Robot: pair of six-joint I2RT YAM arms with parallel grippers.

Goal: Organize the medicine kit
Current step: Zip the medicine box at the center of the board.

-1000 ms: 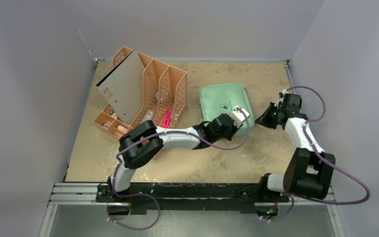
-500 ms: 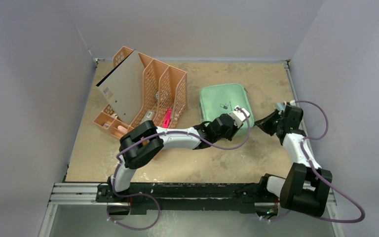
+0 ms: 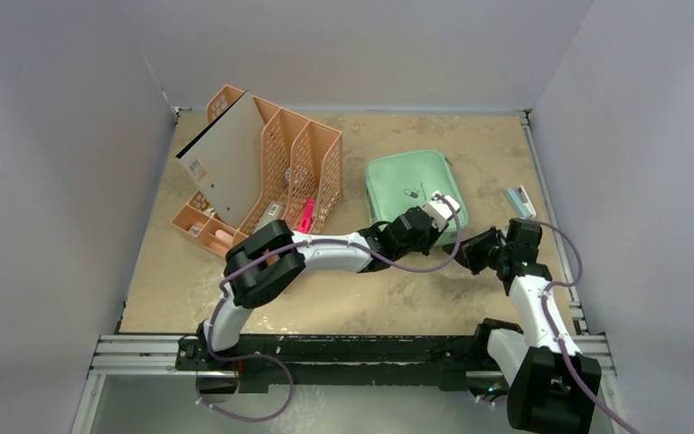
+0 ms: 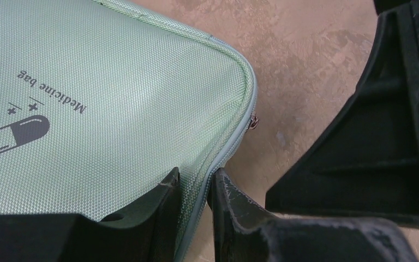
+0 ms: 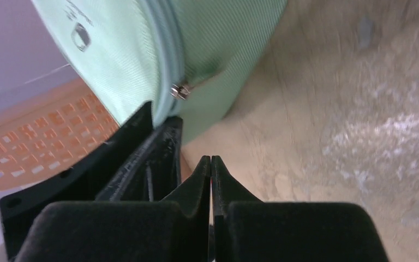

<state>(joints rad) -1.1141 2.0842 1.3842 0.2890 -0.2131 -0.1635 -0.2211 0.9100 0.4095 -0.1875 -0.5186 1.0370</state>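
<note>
The shut fingers of my right gripper are short of the zipper pull. The medicine kit [image 3: 407, 185] would stay on the tabletop if I lifted the gripper now.
The mint-green medicine kit [image 3: 407, 185] lies closed and flat on the table, printed "Medicine bag" in the left wrist view [image 4: 114, 82]. My left gripper [image 3: 450, 237] is shut on the kit's zippered edge near its front right corner [image 4: 193, 183]. A metal zipper pull [image 4: 253, 121] sits just beyond the fingers and also shows in the right wrist view [image 5: 181, 90]. My right gripper [image 3: 468, 253] is shut and empty [image 5: 211, 159], low over the table, just right of that corner and next to the left fingers [image 5: 142, 147].
An orange mesh file rack [image 3: 271, 167] with a grey board [image 3: 226, 167] leaning in it stands at the back left; a pink item [image 3: 306, 217] sits at its front. A small pale packet [image 3: 517, 199] lies near the table's right edge.
My right arm has pulled back from the table's right edge toward the kit's front right corner, uncovering the pale packet. The left gripper has stayed on the kit's edge.
</note>
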